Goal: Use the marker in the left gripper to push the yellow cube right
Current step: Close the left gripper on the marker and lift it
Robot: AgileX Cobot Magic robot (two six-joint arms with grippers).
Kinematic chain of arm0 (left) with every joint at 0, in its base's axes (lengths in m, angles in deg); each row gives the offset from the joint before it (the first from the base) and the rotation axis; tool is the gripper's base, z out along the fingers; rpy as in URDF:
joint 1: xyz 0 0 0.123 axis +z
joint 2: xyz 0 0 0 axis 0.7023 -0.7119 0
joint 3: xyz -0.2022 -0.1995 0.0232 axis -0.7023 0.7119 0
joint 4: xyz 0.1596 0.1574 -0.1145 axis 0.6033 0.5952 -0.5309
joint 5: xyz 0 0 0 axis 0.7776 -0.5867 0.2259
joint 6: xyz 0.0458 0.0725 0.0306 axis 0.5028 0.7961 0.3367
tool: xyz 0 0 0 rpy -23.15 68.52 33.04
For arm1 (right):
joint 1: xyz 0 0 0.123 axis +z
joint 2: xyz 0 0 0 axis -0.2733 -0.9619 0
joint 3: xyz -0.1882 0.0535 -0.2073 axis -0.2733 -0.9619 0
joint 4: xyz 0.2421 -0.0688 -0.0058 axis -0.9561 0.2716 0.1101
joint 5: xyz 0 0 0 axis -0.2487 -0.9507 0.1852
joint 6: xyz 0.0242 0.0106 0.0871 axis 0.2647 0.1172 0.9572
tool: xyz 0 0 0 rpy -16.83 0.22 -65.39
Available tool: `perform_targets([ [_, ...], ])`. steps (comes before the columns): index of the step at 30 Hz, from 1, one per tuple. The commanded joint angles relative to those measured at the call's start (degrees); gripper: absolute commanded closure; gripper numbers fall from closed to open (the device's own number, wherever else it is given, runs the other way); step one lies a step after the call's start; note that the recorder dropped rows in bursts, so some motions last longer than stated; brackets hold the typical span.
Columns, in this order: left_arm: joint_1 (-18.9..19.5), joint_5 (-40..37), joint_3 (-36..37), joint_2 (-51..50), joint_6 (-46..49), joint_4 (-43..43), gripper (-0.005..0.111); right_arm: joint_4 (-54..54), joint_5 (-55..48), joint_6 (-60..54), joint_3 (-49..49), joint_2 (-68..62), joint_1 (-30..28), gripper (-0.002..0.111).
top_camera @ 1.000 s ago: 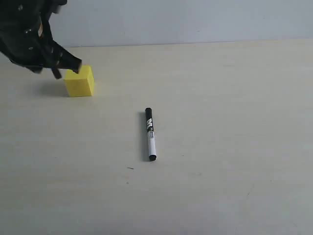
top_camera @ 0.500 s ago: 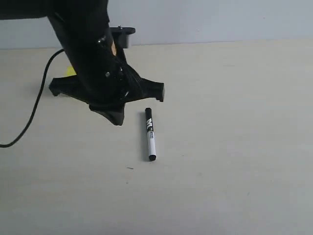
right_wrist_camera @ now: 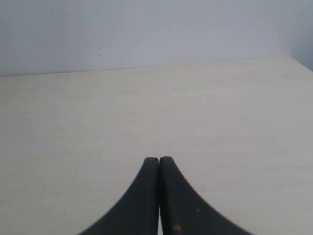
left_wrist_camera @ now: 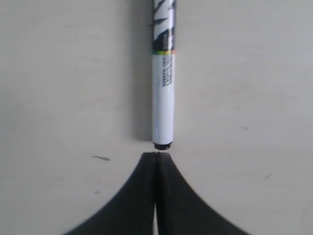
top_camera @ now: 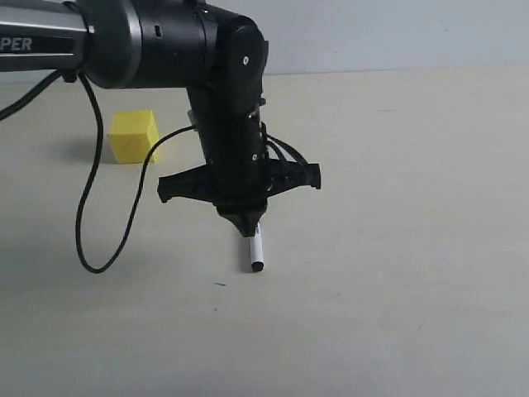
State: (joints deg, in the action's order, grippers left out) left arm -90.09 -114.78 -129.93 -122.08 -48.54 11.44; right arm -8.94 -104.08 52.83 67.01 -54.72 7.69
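Next, my left gripper grabs the marker by its white body [top_camera: 256, 245], which leaves the marker's black part free to push the yellow cube [top_camera: 132, 136].
The marker [top_camera: 255, 252] lies flat on the table, and only its white near part and black end show in the exterior view. My left gripper [top_camera: 246, 227] hangs over its far part and hides the cap. In the left wrist view the marker [left_wrist_camera: 163, 98] lies lengthwise just beyond the tips of my left gripper [left_wrist_camera: 156, 155]. The jaws are pressed together with nothing between them. The yellow cube [top_camera: 132, 136] sits apart at the back left. My right gripper [right_wrist_camera: 159, 159] is shut and empty over bare table.
A black cable [top_camera: 92, 240] hangs in a loop from the left arm, above the table to the left of the marker. A small dark mark [top_camera: 219, 284] lies near the marker's near end. A pale wall [top_camera: 372, 33] bounds the table at the back.
My left arm has swung right and nearer, from beside the cube to over the marker, now hiding the marker's far part. The cube shows more fully. Marker and cube have not moved.
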Motion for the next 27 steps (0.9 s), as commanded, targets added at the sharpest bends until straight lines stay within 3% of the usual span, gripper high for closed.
perform_targets([
  [1,-0.3,1.7,-2.4,-1.3,-0.3,-0.5,0.107,0.1,0.2,-0.2,-0.2,0.3,-0.2,0.108],
  [4,-0.3,2.1,-3.4,-2.7,0.2,-0.5,0.101,0.1,0.2,-0.2,-0.2,0.3,-0.2,0.108],
  [9,-0.3,2.5,-5.4,-5.7,1.2,-0.3,0.073,0.1,0.2,-0.2,-0.2,0.3,-0.2,0.108],
  [12,-0.3,2.8,-6.4,-6.6,1.1,1.0,0.063,0.1,0.2,-0.2,-0.2,0.3,-0.2,0.108],
  [20,-0.3,3.1,-6.6,-8.2,-2.0,7.1,0.061,0.1,0.2,-0.2,-0.2,0.3,-0.2,0.108],
  [27,-0.3,3.1,-6.6,-9.8,-2.0,7.1,0.061,0.1,0.2,-0.2,-0.2,0.3,-0.2,0.108],
])
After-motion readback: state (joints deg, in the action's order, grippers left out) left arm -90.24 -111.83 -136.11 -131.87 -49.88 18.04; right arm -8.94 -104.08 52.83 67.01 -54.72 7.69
